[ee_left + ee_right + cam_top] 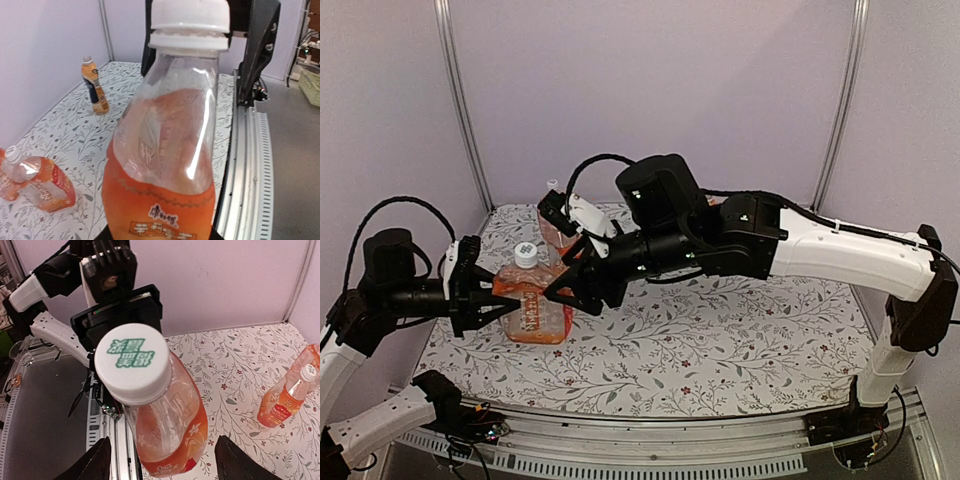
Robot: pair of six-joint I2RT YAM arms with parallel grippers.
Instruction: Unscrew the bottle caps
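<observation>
My right gripper will take hold of the sides of the white cap [525, 254] next, and my left gripper will keep holding the bottle's body [536, 312]. Then my right gripper can unscrew the cap.
My left gripper [488, 298] is shut on the body of a red-labelled orange-drink bottle [533, 308] and holds it upright over the table's left side. Its white cap [525, 254] is on; it shows in the left wrist view [190, 17] and takes up only part of the right wrist view [132, 362]. My right gripper [567, 290] is open just right of this bottle. In its wrist view its two dark fingers [97, 460] stand wide apart on either side of the bottle, touching nothing, and the gripper [165, 465] is short of the cap.
A second capped bottle [556, 226] stands behind, partly hidden by the right arm. The left wrist view shows a dark-labelled bottle [94, 87] standing by the wall and a red-labelled one [37, 184] standing nearer. Two more bottles [287, 400] show in the right wrist view. A metal rail [250, 165] edges the table.
</observation>
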